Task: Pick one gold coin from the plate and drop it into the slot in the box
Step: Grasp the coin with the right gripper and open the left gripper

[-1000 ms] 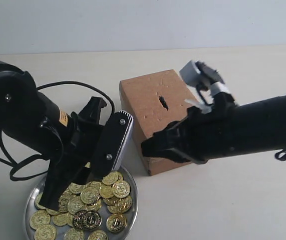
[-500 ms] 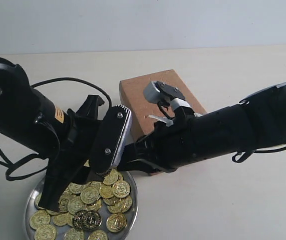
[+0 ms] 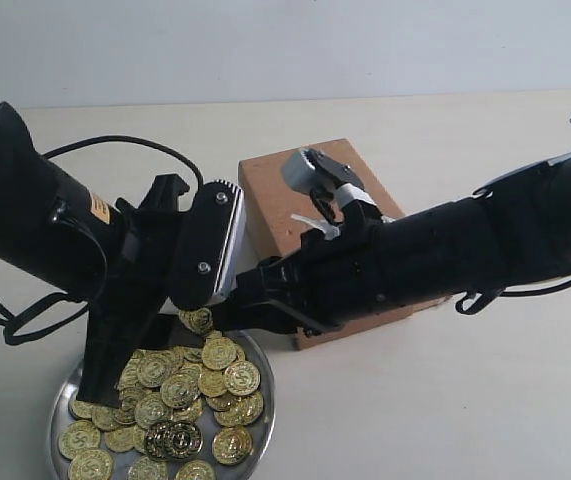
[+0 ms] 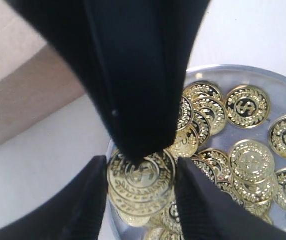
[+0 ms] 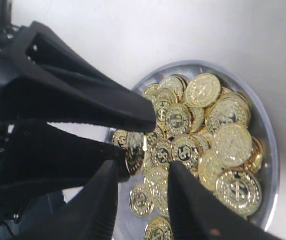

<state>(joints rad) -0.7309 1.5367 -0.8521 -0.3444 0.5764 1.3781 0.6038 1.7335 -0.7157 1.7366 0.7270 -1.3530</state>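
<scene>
The gold coin is to be received for the box slot, so my right gripper should next grab the coin by its flat faces.
My left gripper is shut on one gold coin, gripping it by its edges just above the coin pile on the silver plate. In the exterior view the coin hangs at the plate's far rim. My right gripper has reached across the brown box and stands open beside the held coin; one of its black fingers overlaps the coin's top. The slot is hidden behind the right arm.
Several loose gold coins fill the plate. A black cable loops in the air around the left arm. The right arm lies over the box's near half.
The left gripper has risen off the pile with one coin. The right arm has swung left over the box, bringing its open jaws to that coin.
</scene>
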